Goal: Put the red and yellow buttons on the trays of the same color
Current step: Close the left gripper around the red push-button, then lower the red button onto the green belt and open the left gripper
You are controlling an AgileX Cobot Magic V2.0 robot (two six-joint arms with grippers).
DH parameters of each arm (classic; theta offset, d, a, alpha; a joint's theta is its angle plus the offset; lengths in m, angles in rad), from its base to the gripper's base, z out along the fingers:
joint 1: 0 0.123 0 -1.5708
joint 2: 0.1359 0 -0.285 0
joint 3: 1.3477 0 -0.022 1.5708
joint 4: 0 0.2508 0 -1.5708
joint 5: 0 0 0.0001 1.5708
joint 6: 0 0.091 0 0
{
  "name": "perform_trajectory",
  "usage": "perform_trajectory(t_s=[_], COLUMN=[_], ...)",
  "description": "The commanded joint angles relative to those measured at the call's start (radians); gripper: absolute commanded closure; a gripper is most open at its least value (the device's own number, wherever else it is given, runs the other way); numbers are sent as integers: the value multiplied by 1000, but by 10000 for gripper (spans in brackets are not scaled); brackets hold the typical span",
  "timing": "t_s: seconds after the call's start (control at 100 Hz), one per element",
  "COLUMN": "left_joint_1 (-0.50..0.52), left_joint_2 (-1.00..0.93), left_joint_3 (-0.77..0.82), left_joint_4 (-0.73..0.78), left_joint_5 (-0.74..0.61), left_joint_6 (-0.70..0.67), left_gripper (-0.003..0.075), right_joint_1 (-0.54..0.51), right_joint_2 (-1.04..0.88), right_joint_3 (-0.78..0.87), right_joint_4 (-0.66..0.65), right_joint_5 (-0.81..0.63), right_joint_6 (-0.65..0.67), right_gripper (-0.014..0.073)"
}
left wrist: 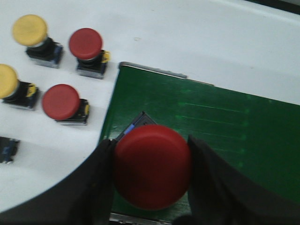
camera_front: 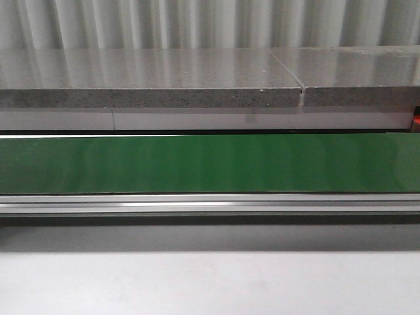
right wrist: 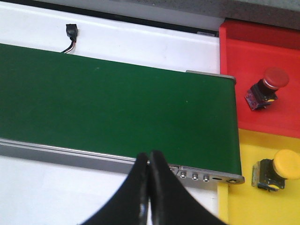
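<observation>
My left gripper keeps hold of the red button for now, since its base hangs above the green belt (camera_front: 210,164) and it would fall if released. I should lower the button about 6 cm first, then let go of it.
My left gripper (left wrist: 151,176) is shut on a red button (left wrist: 152,166), holding it over the near end of the green conveyor belt (left wrist: 211,122). On the white table beside the belt stand two red buttons (left wrist: 86,44) (left wrist: 61,101) and two yellow buttons (left wrist: 29,30) (left wrist: 7,82). My right gripper (right wrist: 149,159) is shut and empty above the belt's metal edge (right wrist: 70,152). Past the belt's end, a red tray (right wrist: 253,75) holds a red button (right wrist: 267,86) and a yellow tray (right wrist: 253,206) holds a yellow button (right wrist: 279,168). Neither gripper shows in the front view.
The front view shows the green belt (camera_front: 210,163) with its metal rail (camera_front: 210,203) and a grey stone ledge (camera_front: 151,82) behind. A small black connector with a wire (right wrist: 71,32) lies on the white surface beyond the belt. A dark button base (left wrist: 7,149) sits at the left edge of the left wrist view.
</observation>
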Motion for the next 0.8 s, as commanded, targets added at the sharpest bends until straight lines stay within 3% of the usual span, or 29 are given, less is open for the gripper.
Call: perform_trajectory(t_s=[0.0,0.6,0.7,0.79], left_joint_1=[-31,-51,-51,-51], left_joint_2=[5,153,153,153], left_joint_3=[-42,-49,-49,-49], left_joint_4=[-17,-17,-28,-32], left_joint_5=[-36,7,13,21], left_joint_6=[16,42,43,44], left_gripper=[740,729,644,487], right_joint_1=[4,4,4,4], right_joint_2=[0,0,0,0], right_joint_3=[-25,-25,-25,-25], right_joint_4=[1,1,1,1], right_joint_5=[-59,-59,-59,-59], right_joint_6=[-11,-11,-11,-11], right_gripper=[662,662,662,662])
